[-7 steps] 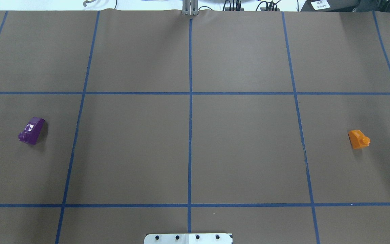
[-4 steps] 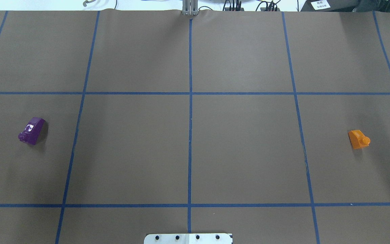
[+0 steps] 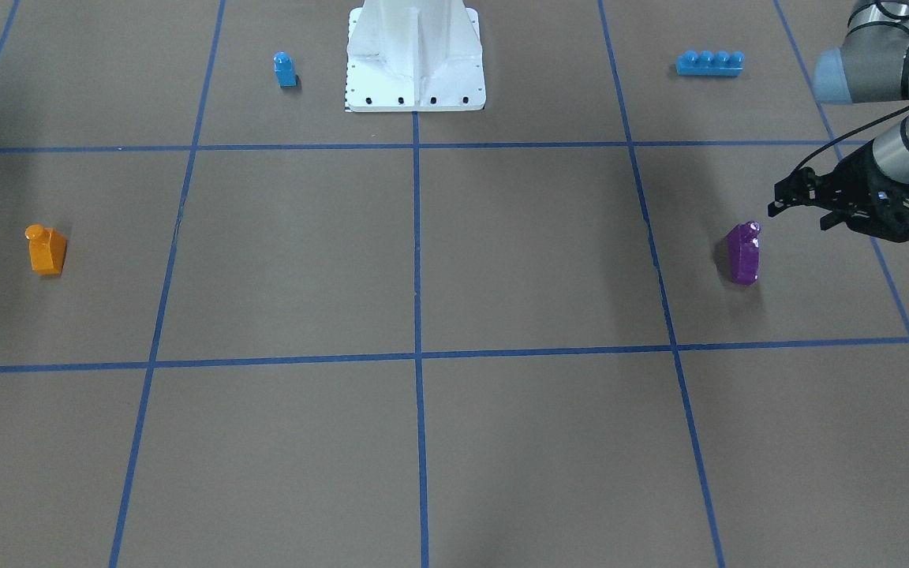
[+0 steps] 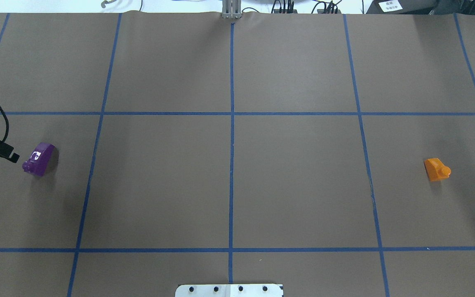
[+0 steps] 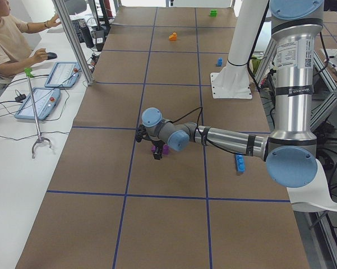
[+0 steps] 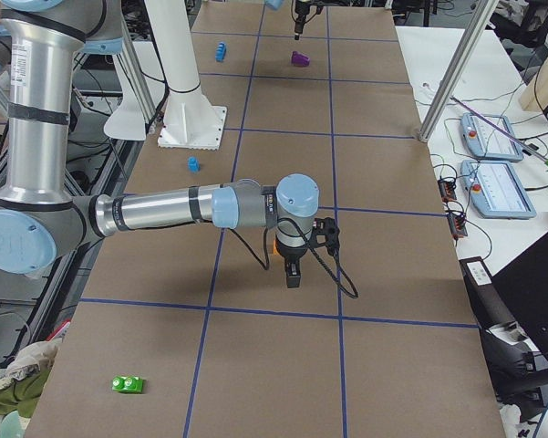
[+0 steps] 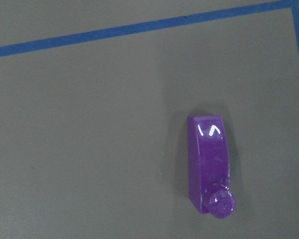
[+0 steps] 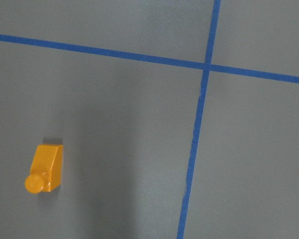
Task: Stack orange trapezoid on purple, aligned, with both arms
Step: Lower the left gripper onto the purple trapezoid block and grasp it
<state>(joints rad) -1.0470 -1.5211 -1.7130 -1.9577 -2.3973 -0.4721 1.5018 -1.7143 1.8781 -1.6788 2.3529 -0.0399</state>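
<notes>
The robot's left gripper will set a base for the orange trapezoid (image 3: 48, 252) next, so it will grab the purple block by its long sides near the stud (image 3: 743, 246).
The purple block (image 4: 39, 159) lies on the brown mat at the left of the overhead view, stud toward the robot. It also shows in the front view (image 3: 743, 252) and takes up a small part of the left wrist view (image 7: 210, 164), right of the middle. My left gripper (image 3: 799, 214) hovers just beside it on the outer side, open and empty. One fingertip (image 4: 12, 156) shows at the overhead view's left edge. The orange trapezoid (image 4: 437, 169) lies far right, and shows in the right wrist view (image 8: 45, 169). My right gripper (image 6: 292, 274) shows only in the right side view, above the orange block. I cannot tell if it is open.
A small blue single-stud block (image 3: 285, 69) and a long blue four-stud brick (image 3: 709, 63) lie near the white robot base (image 3: 415, 79). A green block (image 6: 128, 384) lies at the table's right end. An operator sits beside the table in the left side view.
My left gripper's fingertip and cable have come into the overhead view at the left edge, beside the purple block. Neither block has moved.
</notes>
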